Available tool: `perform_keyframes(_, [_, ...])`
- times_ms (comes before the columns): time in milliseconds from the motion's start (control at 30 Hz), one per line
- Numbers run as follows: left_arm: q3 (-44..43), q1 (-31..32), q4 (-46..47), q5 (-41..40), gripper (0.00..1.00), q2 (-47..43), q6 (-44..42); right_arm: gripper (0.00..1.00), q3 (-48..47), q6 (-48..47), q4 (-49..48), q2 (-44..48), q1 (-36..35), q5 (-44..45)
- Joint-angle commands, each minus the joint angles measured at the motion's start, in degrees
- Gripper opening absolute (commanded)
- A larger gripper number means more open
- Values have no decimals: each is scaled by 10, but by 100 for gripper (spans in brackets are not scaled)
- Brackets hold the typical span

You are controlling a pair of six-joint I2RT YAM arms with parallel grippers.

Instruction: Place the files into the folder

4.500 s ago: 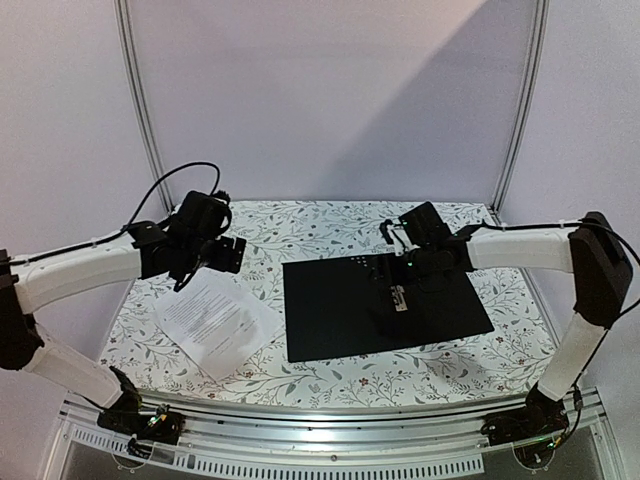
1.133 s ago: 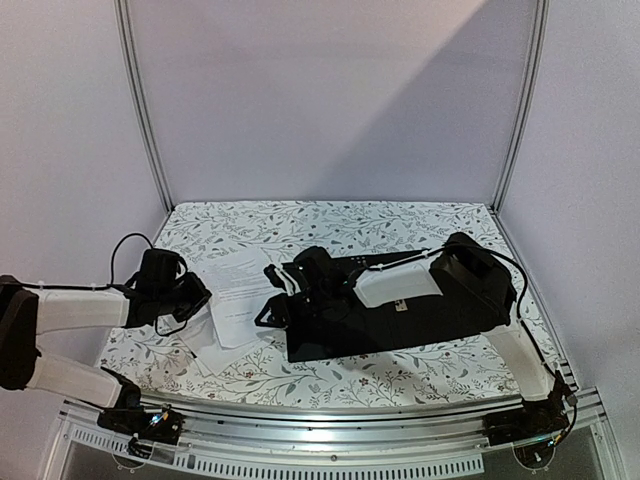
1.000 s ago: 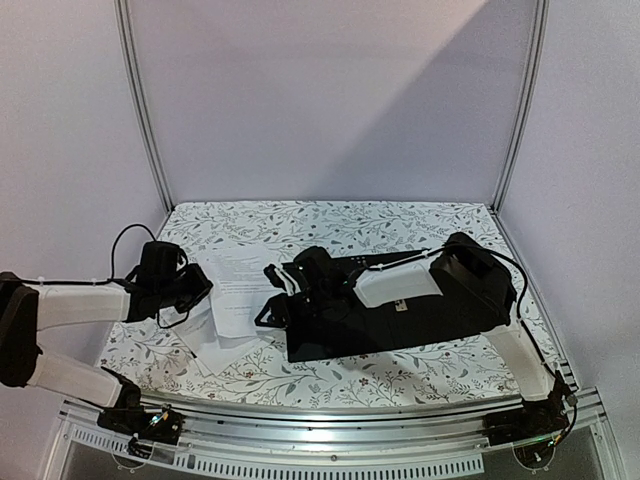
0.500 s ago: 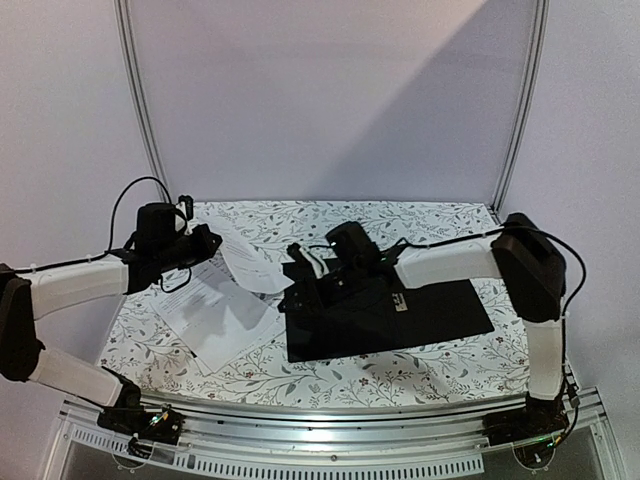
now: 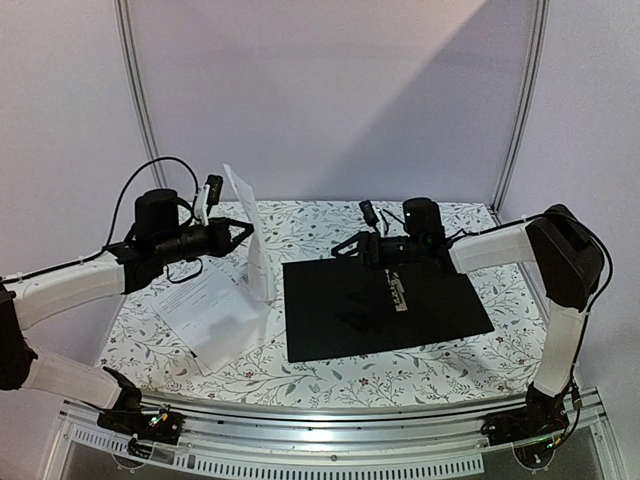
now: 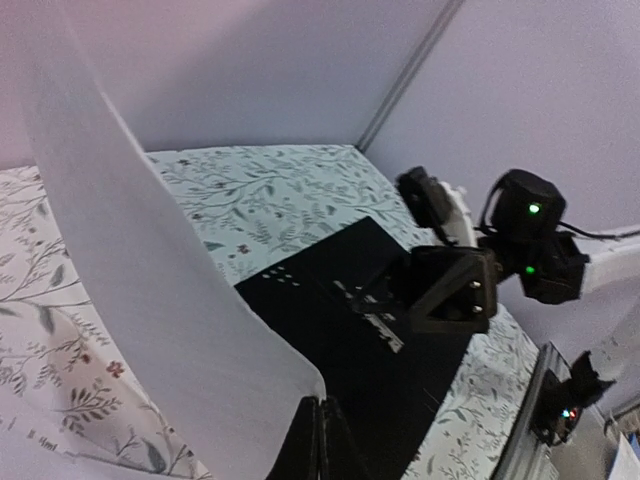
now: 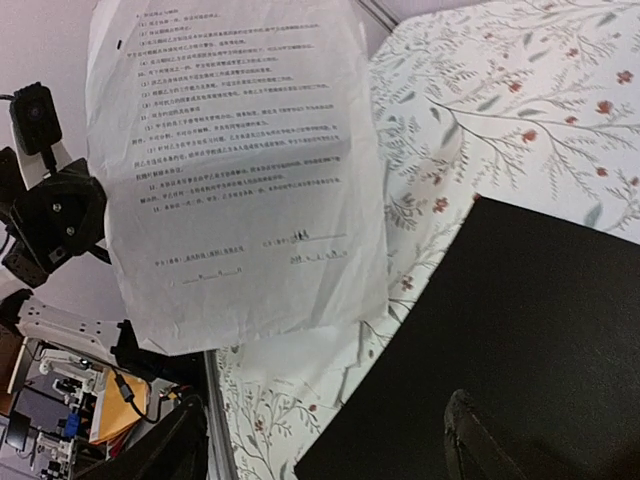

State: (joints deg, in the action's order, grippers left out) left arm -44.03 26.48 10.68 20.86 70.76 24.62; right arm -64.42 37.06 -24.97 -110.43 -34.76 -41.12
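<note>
My right gripper needs to lay one edge of the printed sheet along the folder's clip, so next it should grip the sheet by the loose edge on the other side, opposite my left gripper.
The folder lies open on the table, black inside up, also in the left wrist view and the right wrist view. My left gripper is shut on the edge of one white printed sheet, which stands lifted off the table to the left of the folder. The sheet's blank side fills the left wrist view, pinched at the fingertips. Its printed side faces the right wrist camera. My right gripper hangs open over the folder's far left corner, nothing between its fingers. More files lie on the table.
The floral tablecloth covers the table. A metal clip sits in the middle of the folder. White walls and frame posts close in the back and sides. The aluminium rail runs along the near edge.
My left gripper has lifted one sheet off the pile and raised it upright. My right arm has drawn back to the right over the folder, and its jaws have opened wider.
</note>
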Motion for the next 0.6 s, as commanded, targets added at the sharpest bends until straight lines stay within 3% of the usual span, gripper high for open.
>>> perform_keyframes(0, [-49,41,-11,95,0,3,-34,81,25,61,-165,-33,-5,-33])
perform_keyframes(400, [-82,72,-35,153,0,-9,-32,83,36,218,-490,-125,-4,-40])
perform_keyframes(500, [-81,72,-45,134,0,-6,-35,78,37,258,-563,-137,-5,-49])
perform_keyframes(567, [-81,72,-54,116,0,-2,-38,70,43,280,-589,-142,-5,-52])
